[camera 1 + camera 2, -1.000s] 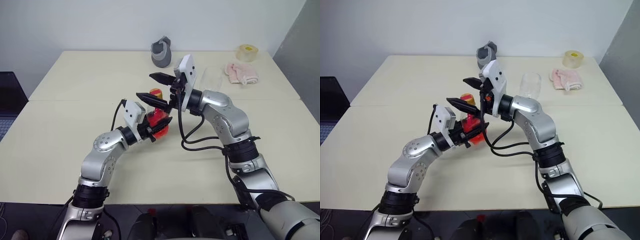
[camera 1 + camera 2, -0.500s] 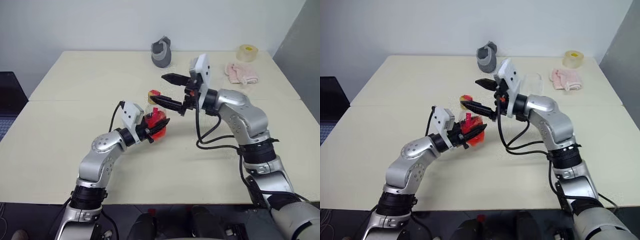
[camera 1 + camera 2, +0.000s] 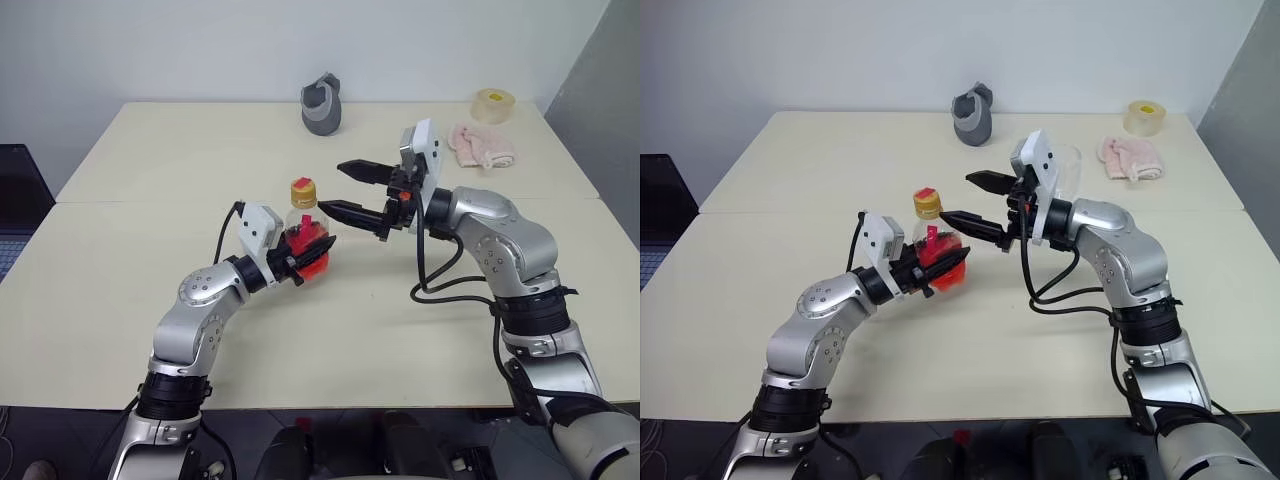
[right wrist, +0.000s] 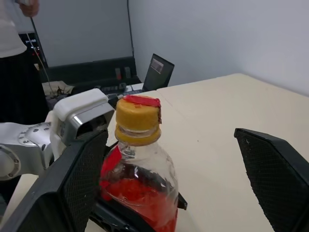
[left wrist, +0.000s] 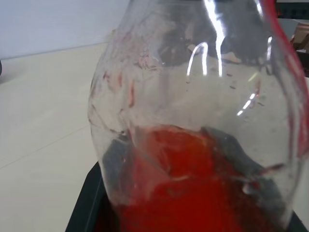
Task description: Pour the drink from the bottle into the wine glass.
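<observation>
My right gripper needs to move toward the bottle's yellow cap (image 3: 303, 192) first, then close. Its fingers stop short of the cap and would miss it if they closed now.
The small clear bottle (image 3: 303, 228) stands upright, its yellow-and-red cap (image 3: 303, 190) on. The red drink (image 5: 193, 198) fills its lower part. My left gripper (image 3: 310, 252) is shut on the bottle's rounded body. My right gripper (image 3: 332, 188) is open and points sideways at the bottle from its right, level with the cap. Its fingers (image 4: 77, 183) stand apart from the bottle. The wine glass (image 3: 1071, 168) stands on the table behind my right wrist, partly hidden by it.
At the table's far edge sit a grey object (image 3: 322, 103), a tape roll (image 3: 494, 104) and a pink cloth (image 3: 482, 146). A dark laptop (image 3: 15, 195) lies off the table's left side. A person (image 4: 14, 29) stands beyond the table.
My right gripper has drawn away to the right from the bottle's cap, staying open. The bottle and my left gripper have kept still.
</observation>
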